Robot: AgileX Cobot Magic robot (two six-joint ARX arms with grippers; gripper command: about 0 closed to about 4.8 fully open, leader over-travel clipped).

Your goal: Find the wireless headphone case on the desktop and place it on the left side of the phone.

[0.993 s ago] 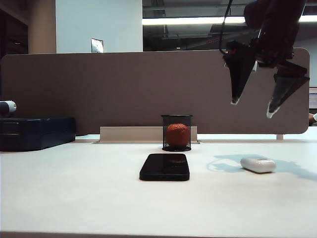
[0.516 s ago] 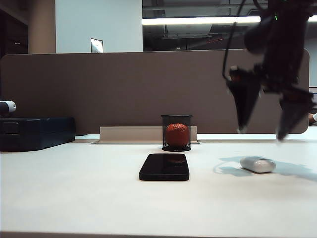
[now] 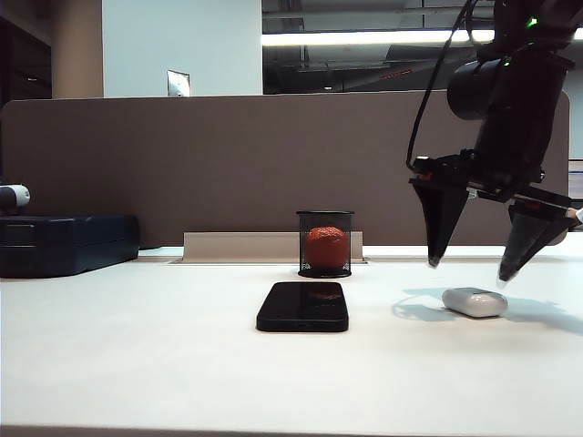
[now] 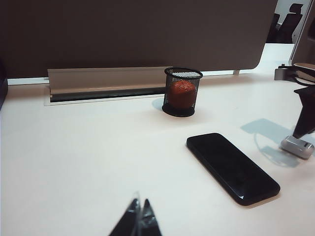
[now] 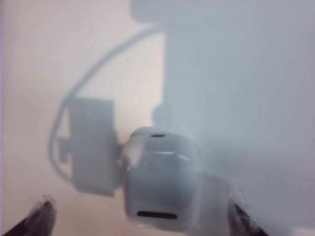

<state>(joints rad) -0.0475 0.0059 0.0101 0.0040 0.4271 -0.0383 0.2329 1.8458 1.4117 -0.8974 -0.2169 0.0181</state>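
Note:
I need to lower my right gripper's fingers first, because they are above the top of the white headphone case [image 3: 474,301] [image 5: 160,179] and would miss it if I closed them now.
The white wireless headphone case [image 3: 474,301] lies on the white desktop [image 3: 164,364] to the right of the black phone [image 3: 303,306]. My right gripper [image 3: 466,270] hangs open just above the case, one fingertip on each side of it, not touching. In the right wrist view the case [image 5: 160,179] lies between the two spread fingertips [image 5: 39,216]. In the left wrist view the phone [image 4: 231,166] and the case [image 4: 297,146] are visible. My left gripper [image 4: 140,211] is shut and empty, low over the table near the front, away from both.
A black mesh cup holding a red ball [image 3: 325,244] stands behind the phone. A dark blue-black box [image 3: 64,242] sits at the far left. A brown-grey partition [image 3: 228,164] runs along the back edge.
My right gripper has come down from high in front of the partition to just above the case, still open. The case, the phone and the left gripper have not moved.

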